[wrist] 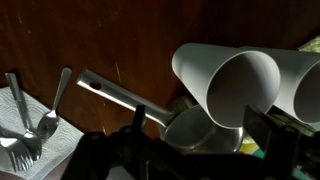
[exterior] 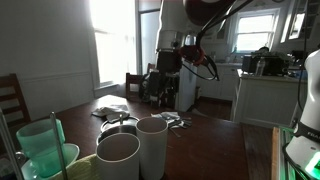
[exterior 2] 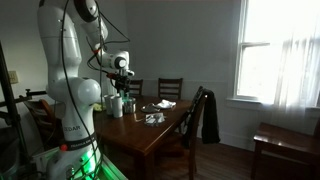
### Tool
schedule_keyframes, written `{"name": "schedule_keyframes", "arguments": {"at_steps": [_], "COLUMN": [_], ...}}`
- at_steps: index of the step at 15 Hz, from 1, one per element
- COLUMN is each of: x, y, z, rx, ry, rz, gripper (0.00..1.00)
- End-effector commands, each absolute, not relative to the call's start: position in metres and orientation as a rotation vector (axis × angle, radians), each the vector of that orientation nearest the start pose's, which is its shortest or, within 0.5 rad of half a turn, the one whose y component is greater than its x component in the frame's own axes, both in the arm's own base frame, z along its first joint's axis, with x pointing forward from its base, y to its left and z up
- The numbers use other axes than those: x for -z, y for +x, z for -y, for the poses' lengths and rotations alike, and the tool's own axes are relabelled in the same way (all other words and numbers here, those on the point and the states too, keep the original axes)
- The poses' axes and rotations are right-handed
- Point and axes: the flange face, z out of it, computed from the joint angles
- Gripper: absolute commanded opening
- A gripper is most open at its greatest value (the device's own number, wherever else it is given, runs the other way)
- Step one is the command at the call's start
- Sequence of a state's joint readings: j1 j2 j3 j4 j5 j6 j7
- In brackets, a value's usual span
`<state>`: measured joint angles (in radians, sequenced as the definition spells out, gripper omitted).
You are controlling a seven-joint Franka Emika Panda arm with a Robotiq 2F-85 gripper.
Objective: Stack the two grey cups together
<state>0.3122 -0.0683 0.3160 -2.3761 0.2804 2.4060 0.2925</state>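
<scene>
The gripper grabs the rim of the grey cup nearest the saucepan from above next. That leaves the cup's base free to stack into the other cup.
Two tall pale grey cups stand upright side by side on the dark wooden table, one (exterior: 118, 157) beside the other (exterior: 152, 143). In the wrist view they show as one cup (wrist: 222, 85) with its dark inside visible and a second (wrist: 305, 85) cut by the right edge. They are small in an exterior view (exterior 2: 121, 103). My gripper (exterior: 168, 68) hangs above the table, close to the cups; it also shows in an exterior view (exterior 2: 120, 73). In the wrist view its dark fingers (wrist: 200, 138) stand wide apart with nothing between them.
A steel saucepan (wrist: 195, 130) with a long handle (wrist: 110, 92) sits right beside the cups. Forks (wrist: 30, 125) lie on a white napkin. A translucent green cup (exterior: 40, 148) stands near the cups. Chairs (exterior 2: 170, 90) surround the table.
</scene>
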Motion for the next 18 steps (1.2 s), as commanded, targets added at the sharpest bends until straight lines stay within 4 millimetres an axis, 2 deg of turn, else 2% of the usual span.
{"name": "schedule_keyframes", "arguments": {"at_steps": [1, 2, 4, 10, 14, 18], "x": [-0.339, -0.335, -0.327, -0.314, -0.322, -0.344], "y": [0.412, 0.414, 0.416, 0.416, 0.405, 0.388], "z": [-0.312, -0.314, -0.318, -0.327, -0.332, -0.334], "rx": [-0.022, -0.019, -0.03, -0.057, -0.066, -0.075], "ry": [-2.91, -2.911, -2.908, -2.915, -2.937, -2.99], "rz": [0.134, 0.125, 0.113, 0.105, 0.125, 0.115], "gripper": [1.0, 1.0, 0.74, 0.32, 0.03, 0.0]}}
